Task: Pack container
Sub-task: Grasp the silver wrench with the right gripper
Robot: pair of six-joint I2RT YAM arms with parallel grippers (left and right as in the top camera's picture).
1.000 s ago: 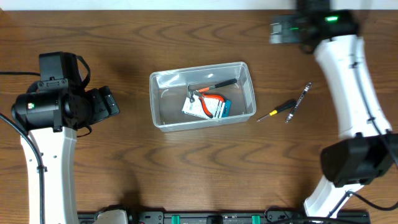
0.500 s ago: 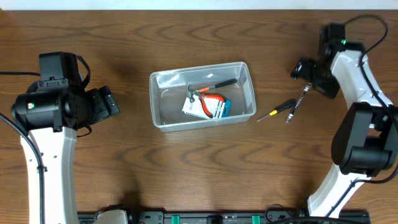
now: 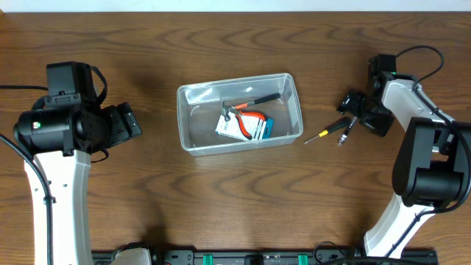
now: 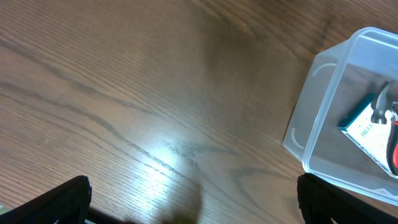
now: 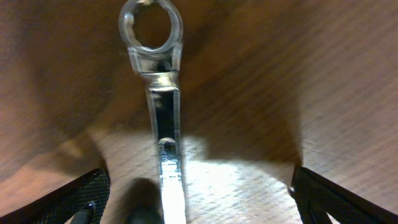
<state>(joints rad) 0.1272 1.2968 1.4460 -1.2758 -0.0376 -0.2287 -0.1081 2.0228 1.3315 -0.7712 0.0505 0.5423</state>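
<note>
The wrench lies with its narrow handle (image 3: 354,120) (image 5: 170,173) between my open fingers. My right gripper should close on the wrench now, as it would hold it.
The clear plastic container (image 3: 237,80) sits mid-table and holds a hammer (image 3: 250,101), orange-handled pliers (image 3: 247,124) and a carded packet. To its right, on the wood, lie a black-handled screwdriver (image 3: 329,130) and a metal wrench (image 3: 344,135). My right gripper (image 3: 352,109) hangs open over the wrench's far end. In the right wrist view the wrench (image 5: 163,143) runs between the spread fingers (image 5: 87,193), ring end away from the camera, and neither finger touches it. My left gripper (image 3: 126,121) is open and empty, left of the container (image 4: 329,118).
A dark blurred shape (image 5: 142,204) lies just beside the wrench near the right gripper's left finger. The right arm's white link (image 3: 412,99) and cable cross the table's right side. The left arm's base (image 3: 55,125) stands at the left.
The right arm has swung from the table's back edge toward me and down, and its open gripper is now over the wrench. The left arm, the container and the tools have not moved.
</note>
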